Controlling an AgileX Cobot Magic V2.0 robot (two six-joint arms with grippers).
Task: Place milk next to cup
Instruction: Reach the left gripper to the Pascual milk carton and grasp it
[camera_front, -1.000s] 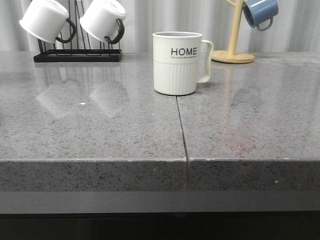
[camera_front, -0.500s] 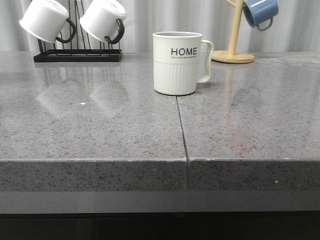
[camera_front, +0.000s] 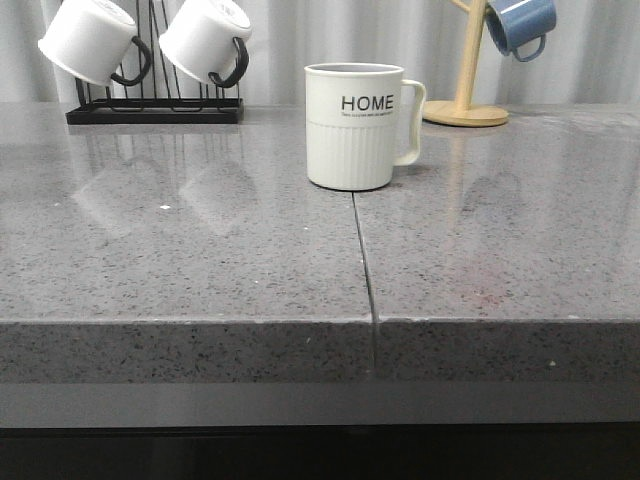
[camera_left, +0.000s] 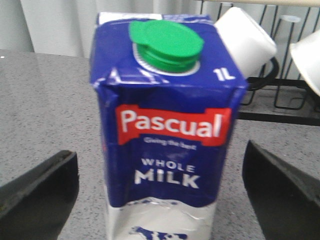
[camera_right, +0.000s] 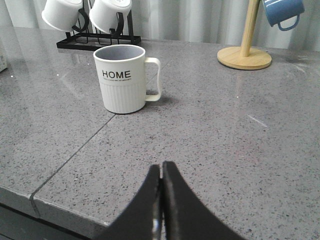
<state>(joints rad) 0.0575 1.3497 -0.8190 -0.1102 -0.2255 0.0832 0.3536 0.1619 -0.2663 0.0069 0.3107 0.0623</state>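
Note:
My left gripper should move about 4 cm forward toward the milk's blue top (camera_left: 165, 80) and about 1 cm down next before closing on it, since grey counter shows between the carton and the fingers in the left wrist view.
The cream HOME cup (camera_front: 353, 127) stands upright mid-counter in the front view, handle to the right; it also shows in the right wrist view (camera_right: 122, 79). The milk carton (camera_left: 167, 135), dark blue top, green cap, "WHOLE MILK" and a cow picture, stands upright in the left wrist view, between the wide-open fingers of my left gripper (camera_left: 160, 195), with a gap on each side; its edge also shows at the far left of the right wrist view. My right gripper (camera_right: 161, 172) is shut and empty, above the counter near its front edge, short of the cup. Neither gripper nor the milk shows in the front view.
A black rack (camera_front: 155, 110) holding two white mugs with black handles stands at the back left; it is close behind the milk in the left wrist view (camera_left: 280, 95). A wooden mug tree (camera_front: 466, 100) with a blue mug (camera_front: 520, 25) stands at the back right. A seam (camera_front: 365, 260) runs down the grey counter.

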